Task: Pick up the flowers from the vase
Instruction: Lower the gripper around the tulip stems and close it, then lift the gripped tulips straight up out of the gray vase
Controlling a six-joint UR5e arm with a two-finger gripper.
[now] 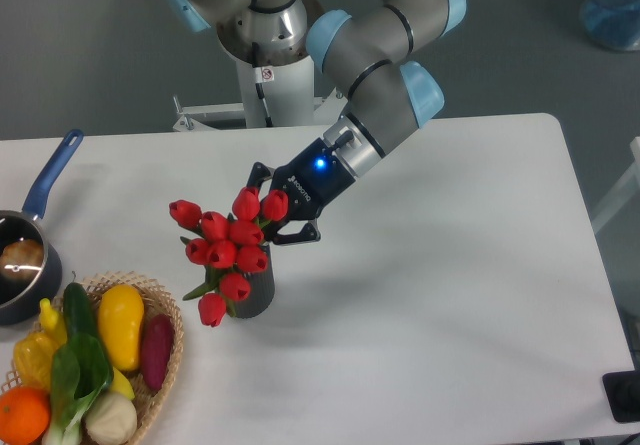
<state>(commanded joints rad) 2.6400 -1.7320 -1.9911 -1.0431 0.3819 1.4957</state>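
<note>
Next, the gripper grabs the stems just below the buds and lifts the flowers point(226, 249) out of the dark grey vase point(258, 293).
The flowers point(226, 249), a bunch of red tulip buds with green stems and leaves, stand in the dark grey vase point(258, 293) at the left-middle of the white table. The bunch leans up and left and hides most of the vase. My gripper point(272, 208) comes in from the upper right at bud height. Its black fingers point(257, 175) stand spread on either side of the top-right buds. The jaws look open and the buds between them do not look squeezed. The stems are mostly hidden behind the buds.
A dark pot with a blue handle point(52, 170) sits at the left table edge. A wicker basket point(172, 337) of vegetables and fruit stands at the front left, close to the vase. The robot base point(268, 75) is behind the table.
</note>
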